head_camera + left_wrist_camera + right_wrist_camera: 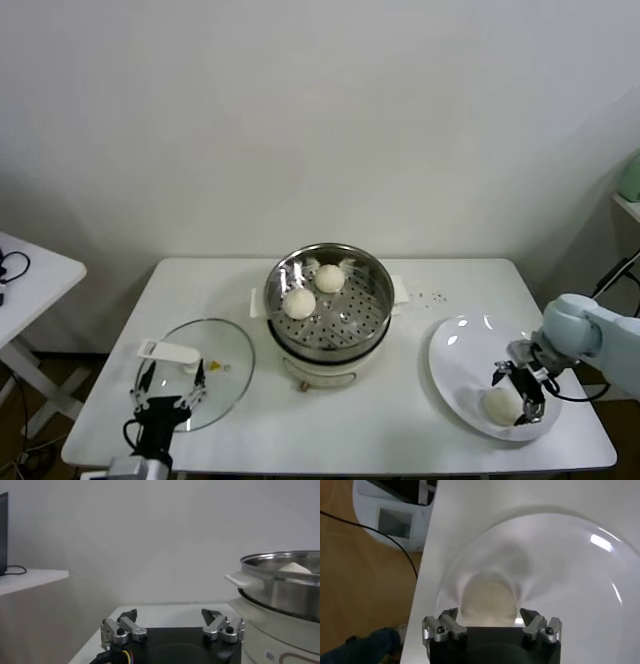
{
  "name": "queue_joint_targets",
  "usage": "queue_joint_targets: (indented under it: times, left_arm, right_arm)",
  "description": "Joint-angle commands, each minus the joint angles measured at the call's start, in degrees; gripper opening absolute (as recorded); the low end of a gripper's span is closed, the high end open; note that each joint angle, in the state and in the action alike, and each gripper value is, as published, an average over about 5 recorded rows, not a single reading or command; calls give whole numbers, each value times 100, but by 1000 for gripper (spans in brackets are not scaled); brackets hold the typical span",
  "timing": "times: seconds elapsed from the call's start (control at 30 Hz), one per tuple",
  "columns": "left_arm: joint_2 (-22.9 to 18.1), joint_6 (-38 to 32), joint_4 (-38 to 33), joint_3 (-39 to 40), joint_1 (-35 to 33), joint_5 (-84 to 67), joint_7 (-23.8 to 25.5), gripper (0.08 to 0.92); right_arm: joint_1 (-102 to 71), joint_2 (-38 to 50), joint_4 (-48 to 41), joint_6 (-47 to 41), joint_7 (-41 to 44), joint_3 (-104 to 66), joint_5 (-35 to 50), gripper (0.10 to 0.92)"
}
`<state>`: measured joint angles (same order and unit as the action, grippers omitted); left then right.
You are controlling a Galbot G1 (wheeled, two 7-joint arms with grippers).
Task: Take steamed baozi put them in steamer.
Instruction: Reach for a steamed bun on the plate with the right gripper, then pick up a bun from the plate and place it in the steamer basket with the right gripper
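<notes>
I should close my right gripper, because its fingers are on either side of the baozi and low over the white plate [455, 360] [570, 580].
The steamer [372, 282] stands mid-table, a steel pot on a cream base. Two baozi lie on its perforated tray: one on the left [299, 303], one farther back [330, 278]. A third baozi [500, 404] lies on the white plate [455, 360] at the right. My right gripper [512, 397] is open and hangs just over that baozi, one finger on each side; in the right wrist view the bun [487, 600] sits between the open fingers [451, 621]. My left gripper [168, 389] is open and idle over the glass lid. The steamer's rim also shows in the left wrist view [280, 582].
A round glass lid [225, 385] with a white handle [168, 351] lies on the table left of the steamer. A second white table [25, 270] stands at the far left. The plate sits close to the table's right front edge.
</notes>
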<state>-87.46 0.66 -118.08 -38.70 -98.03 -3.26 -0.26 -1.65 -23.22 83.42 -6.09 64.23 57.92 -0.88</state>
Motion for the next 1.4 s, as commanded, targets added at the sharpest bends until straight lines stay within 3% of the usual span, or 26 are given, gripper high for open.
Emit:
queue_joint_targets:
  times: [0.03,0.43,0.67,1.0,1.4]
  left_arm:
    - [-4,11,12,-4,12,0,-2,823]
    - [-31,35,7,3,51,16,-5,823]
    - [-5,32,-7,-10,34,5,-4,823]
    - [24,94,-113,-9,8,28,1,823]
    - [47,82,-89,-6,-132,89,0,823]
  right_arm:
    - [-105,-19,-49,4,-10,-57,-59,822]
    - [-155,8,-19,6,0,-177,-32,700]
    - [373,36,224,111,68,-114,132,679]
    - [2414,-397,707,2002,720,-214,-1438,680]
    - [3934,-2132,673,3169,698,-46,-2003,687]
